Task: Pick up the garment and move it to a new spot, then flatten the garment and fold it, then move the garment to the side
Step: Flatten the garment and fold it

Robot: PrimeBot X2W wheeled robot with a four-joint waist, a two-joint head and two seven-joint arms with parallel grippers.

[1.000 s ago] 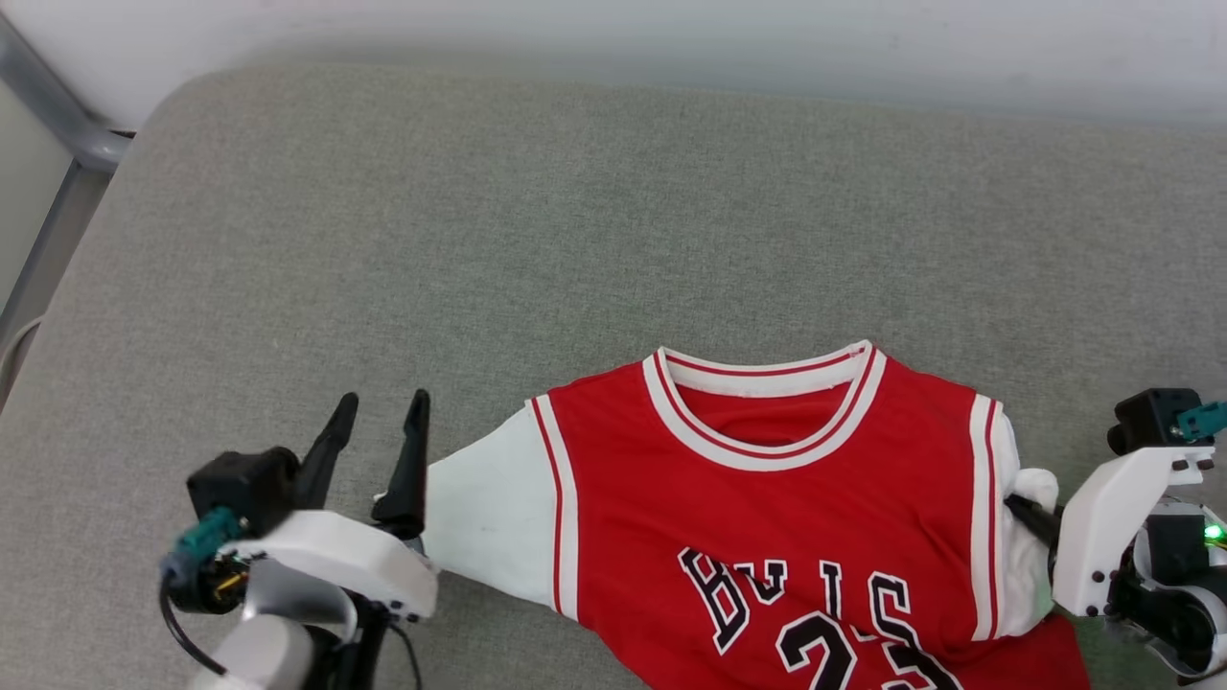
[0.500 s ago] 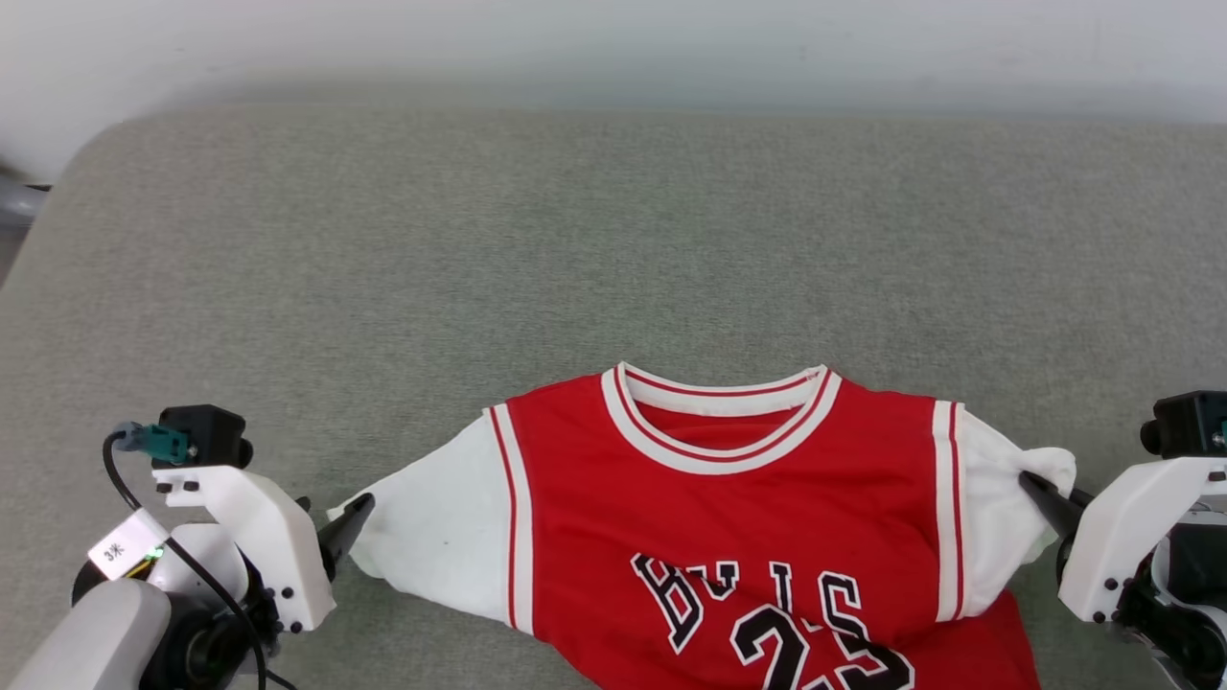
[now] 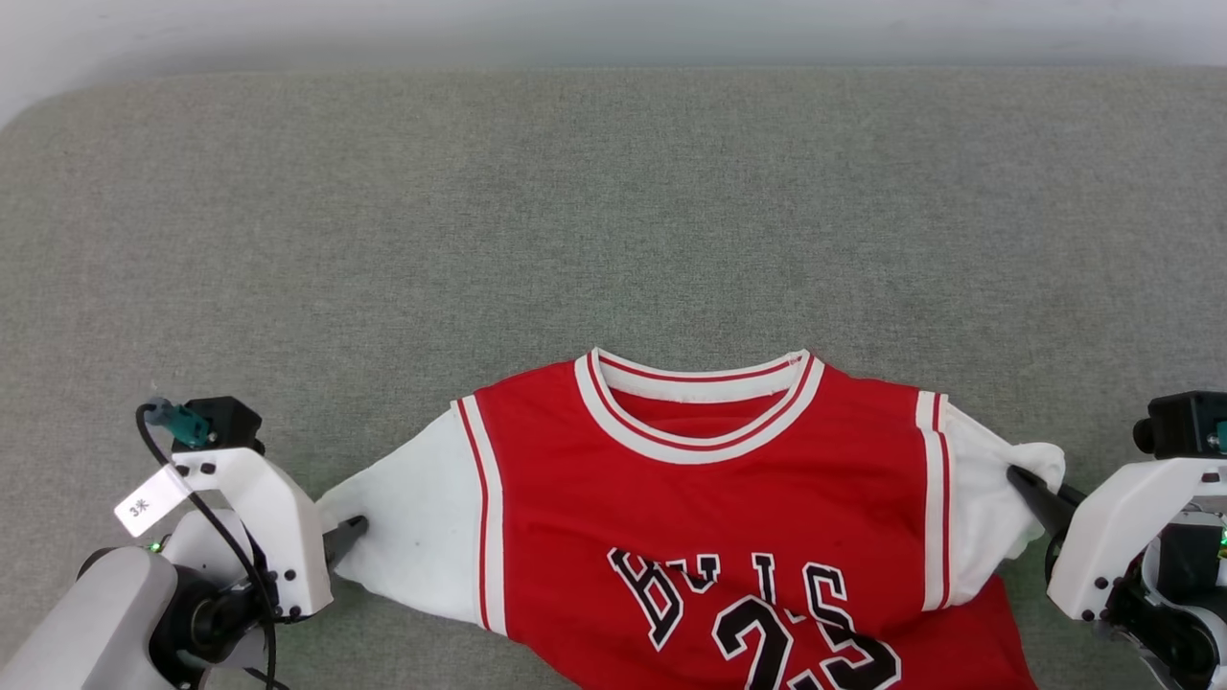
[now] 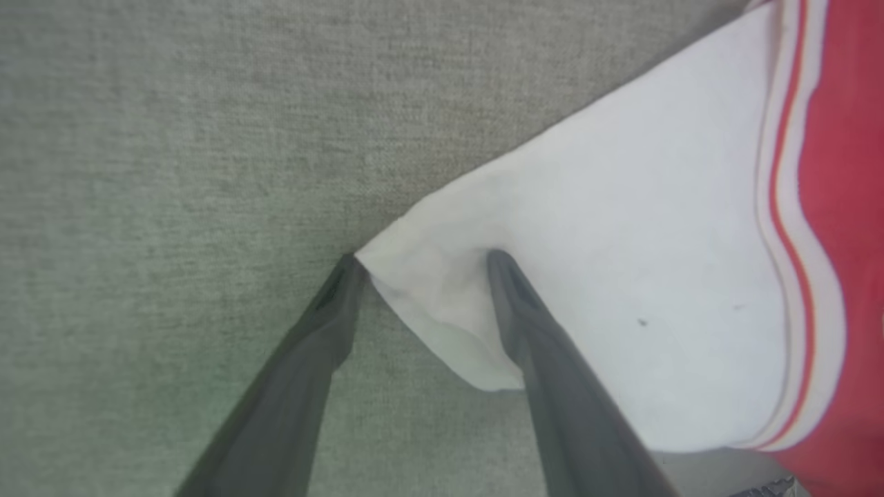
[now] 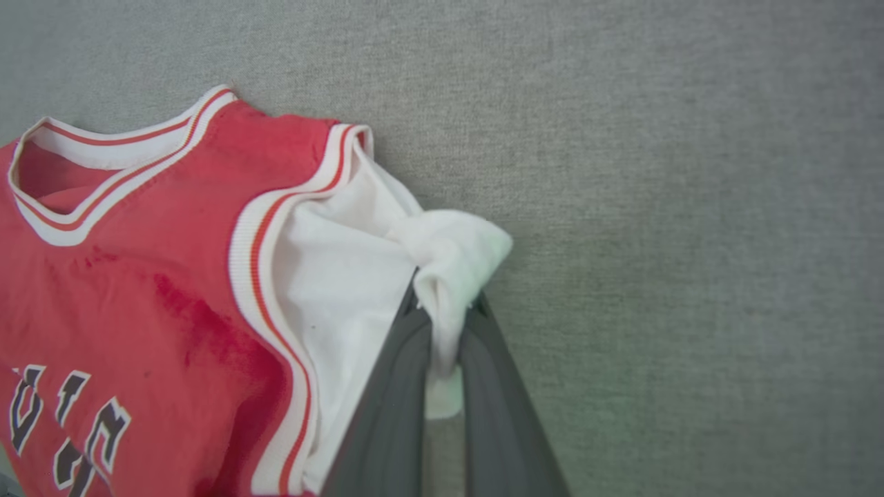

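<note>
The white sleeve (image 3: 423,517) has a cloth edge that lies free on the grey surface, so my left gripper should grip the sleeve there next, by its loose hem corner (image 3: 335,517).
The garment (image 3: 709,498) lies face up on the grey padded surface (image 3: 613,211): a red jersey with white sleeves, a striped collar and black lettering. My left gripper (image 3: 350,527) is open at the tip of the left white sleeve (image 4: 621,276). One finger (image 4: 532,324) rests on the cloth and the other finger (image 4: 324,324) on the grey surface, so the sleeve corner lies between them. My right gripper (image 3: 1021,476) is shut on the bunched end of the right sleeve (image 5: 456,255), which is pulled outward. In the right wrist view that gripper (image 5: 445,304) pinches the white cloth.
The grey padded surface stretches wide behind and to both sides of the jersey. A pale wall (image 3: 613,29) runs along its far edge. The jersey's lower part runs off the bottom of the head view.
The head camera has shifted. My left gripper has turned from pointing up beside the sleeve to pointing at it, and now straddles the sleeve corner. The right gripper keeps its hold.
</note>
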